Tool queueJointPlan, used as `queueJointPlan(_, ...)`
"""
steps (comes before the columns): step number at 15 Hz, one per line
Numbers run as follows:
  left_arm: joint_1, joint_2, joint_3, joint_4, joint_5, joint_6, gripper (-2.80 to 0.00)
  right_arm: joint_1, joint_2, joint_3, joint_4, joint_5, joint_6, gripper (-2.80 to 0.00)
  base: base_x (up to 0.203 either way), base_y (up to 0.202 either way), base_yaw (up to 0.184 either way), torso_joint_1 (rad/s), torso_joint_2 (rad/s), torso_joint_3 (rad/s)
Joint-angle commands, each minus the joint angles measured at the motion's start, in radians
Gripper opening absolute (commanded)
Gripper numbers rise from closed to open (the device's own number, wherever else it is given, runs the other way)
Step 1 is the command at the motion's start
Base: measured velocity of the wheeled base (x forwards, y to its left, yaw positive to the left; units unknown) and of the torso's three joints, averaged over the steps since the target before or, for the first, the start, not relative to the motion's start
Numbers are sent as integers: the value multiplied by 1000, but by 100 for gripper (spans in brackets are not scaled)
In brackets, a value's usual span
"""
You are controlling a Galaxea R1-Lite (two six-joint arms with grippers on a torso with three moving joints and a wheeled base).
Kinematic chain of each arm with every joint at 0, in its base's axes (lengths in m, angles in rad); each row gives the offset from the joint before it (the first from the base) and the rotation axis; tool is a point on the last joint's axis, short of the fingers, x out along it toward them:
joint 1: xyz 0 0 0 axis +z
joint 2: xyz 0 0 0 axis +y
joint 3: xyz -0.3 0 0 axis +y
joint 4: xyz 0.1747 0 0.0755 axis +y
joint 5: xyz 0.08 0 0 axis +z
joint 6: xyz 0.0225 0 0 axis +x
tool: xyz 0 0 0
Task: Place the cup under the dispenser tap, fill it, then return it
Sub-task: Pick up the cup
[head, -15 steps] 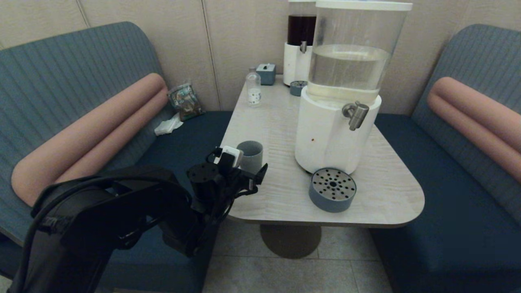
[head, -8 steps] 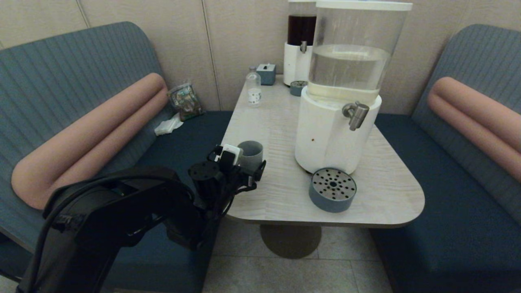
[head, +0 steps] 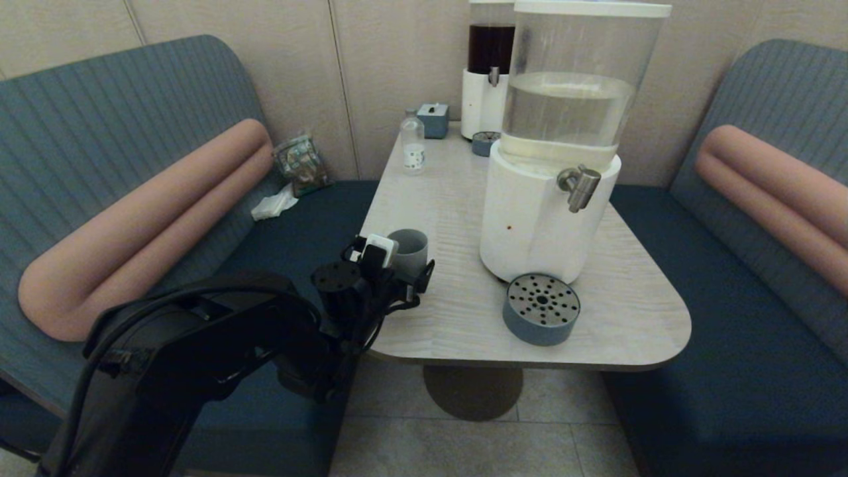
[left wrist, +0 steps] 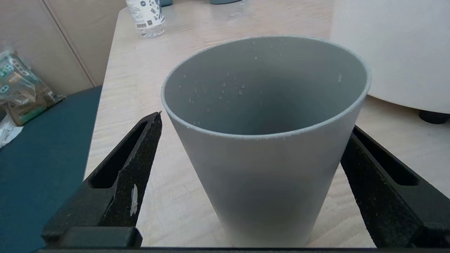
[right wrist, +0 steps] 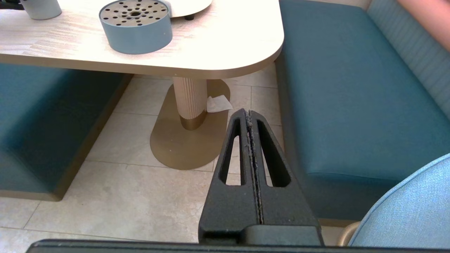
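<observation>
My left gripper should close on the cup now. My left gripper's fingers are down beside the cup's side (left wrist: 261, 181), below its rim (left wrist: 261, 135).
The grey-blue cup (head: 410, 246) stands upright near the table's left edge, with water droplets on its inner wall (left wrist: 225, 88). My left gripper (head: 403, 266) is open around the cup (left wrist: 260, 168), one finger on each side. One finger (left wrist: 140, 147) stands clear of the cup wall; the other finger (left wrist: 365, 158) is close against it. The brushed-metal dispenser tap (head: 580, 187) juts from the big dispenser's white base (head: 530, 225), to the right of the cup. My right gripper (right wrist: 248, 113) is shut and empty, parked just above table height beside the table.
A round grey-blue perforated tray (head: 541, 309) sits below the tap near the table's front edge (head: 530, 363). At the back stand a small clear bottle (head: 413, 143), a slimmer dark-tank dispenser (head: 489, 73) and a small box (head: 433, 119). Benches flank the table.
My left arm has crept slightly forward and right, bringing the open fingers further around the cup. The cup has not moved.
</observation>
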Motion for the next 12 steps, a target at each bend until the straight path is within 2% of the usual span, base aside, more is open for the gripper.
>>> queueJointPlan(1, 0, 2, -1, -7, 2, 1, 0, 0, 0, 0, 0, 0, -1, -280, 0, 0, 0, 0, 0, 0)
queueJointPlan(3, 3, 4, -6, -7, 11, 3, 0, 0, 0, 0, 0, 0, 0, -280, 0, 0, 0, 0, 0, 0)
queueJointPlan(4, 5, 4, -12, -7, 12, 3, -280, 0, 1, 0, 0, 0, -1, -280, 0, 0, 0, 0, 0, 0)
queueJointPlan(12, 11, 5, -12, -19, 14, 8, -280, 0, 1, 0, 0, 0, 1, -280, 0, 0, 0, 0, 0, 0)
